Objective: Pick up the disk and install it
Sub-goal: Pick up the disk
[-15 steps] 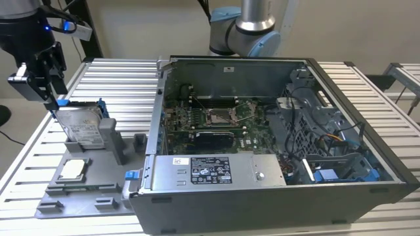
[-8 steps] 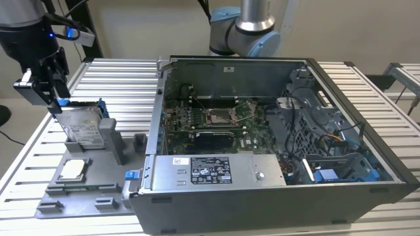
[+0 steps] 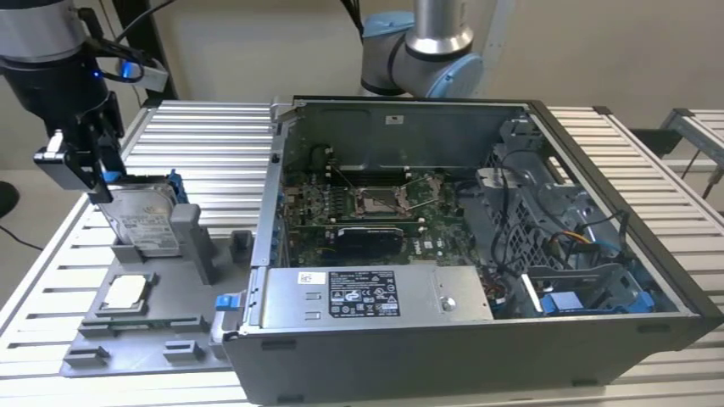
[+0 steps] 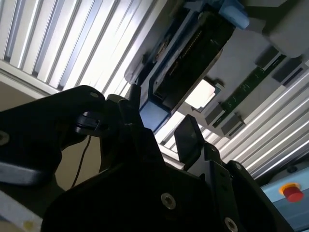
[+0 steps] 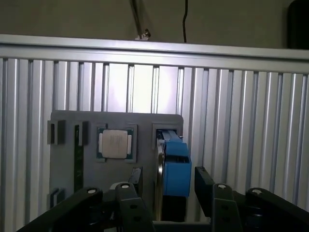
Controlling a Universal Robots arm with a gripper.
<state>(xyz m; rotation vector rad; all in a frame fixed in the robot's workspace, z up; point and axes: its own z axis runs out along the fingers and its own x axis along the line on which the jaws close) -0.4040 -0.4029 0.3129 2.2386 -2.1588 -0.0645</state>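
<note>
The disk's lower part is wrapped by the grey holder, so my gripper will next grab the disk by its upper end (image 3: 138, 183), which is free of the holder.
The disk (image 3: 147, 222) stands on edge in a grey fixture plate at the exterior view's left, its white label facing the exterior camera. Its blue carrier frame (image 5: 176, 166) shows edge-on in the first wrist view. My gripper (image 3: 91, 174) sits at the disk's upper end, away from the case. It is open, with one black finger (image 5: 136, 181) on each side of the blue frame and a small gap on both sides. In the second wrist view the disk (image 4: 188, 58) runs away from the gripper (image 4: 159, 118) between the two fingers.
The grey fixture plate (image 3: 169, 292) also holds a small square silver chip (image 3: 127, 291) next to the disk. The open computer case (image 3: 453, 356) stands on the slatted aluminium table (image 3: 203, 136), with a labelled power-supply box (image 3: 362, 292) and a blue-trimmed bay (image 3: 577, 301).
</note>
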